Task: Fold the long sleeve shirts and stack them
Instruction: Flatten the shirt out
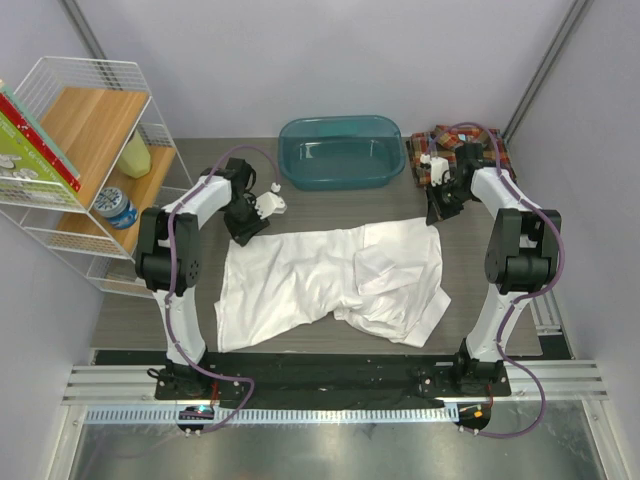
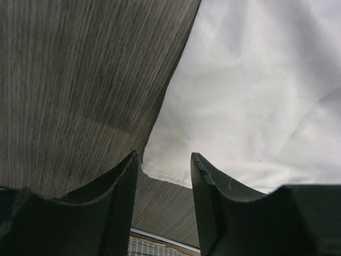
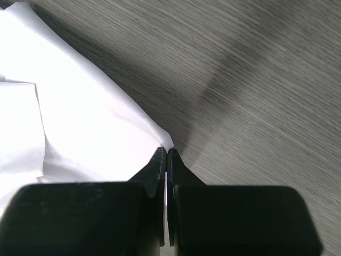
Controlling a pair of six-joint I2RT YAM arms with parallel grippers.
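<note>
My right gripper has one corner of the shirt. My left gripper should next grab the white shirt's free far corner (image 1: 236, 243) (image 2: 156, 165), opposite that corner, to stretch the shirt flat for folding.
The white long sleeve shirt (image 1: 330, 280) lies spread across the middle of the table, with a fold on its right half. My left gripper (image 1: 241, 234) is at its far left corner. In the left wrist view the left gripper (image 2: 164, 157) is open, and the corner of the white shirt (image 2: 256, 96) lies just beyond its fingertips. My right gripper (image 1: 437, 213) is at the far right corner. The right wrist view shows the right gripper (image 3: 166, 150) shut, with the corner of the white shirt (image 3: 80, 122) pinched at the tips. The plaid shirt (image 1: 478, 140) lies bunched at the back right.
A teal plastic tub (image 1: 342, 152) stands at the back middle, just beyond the shirt. A white wire shelf (image 1: 90, 150) with a bottle, a jar and books stands off the table's left side. Bare grey wood table (image 1: 130, 320) shows around the shirt.
</note>
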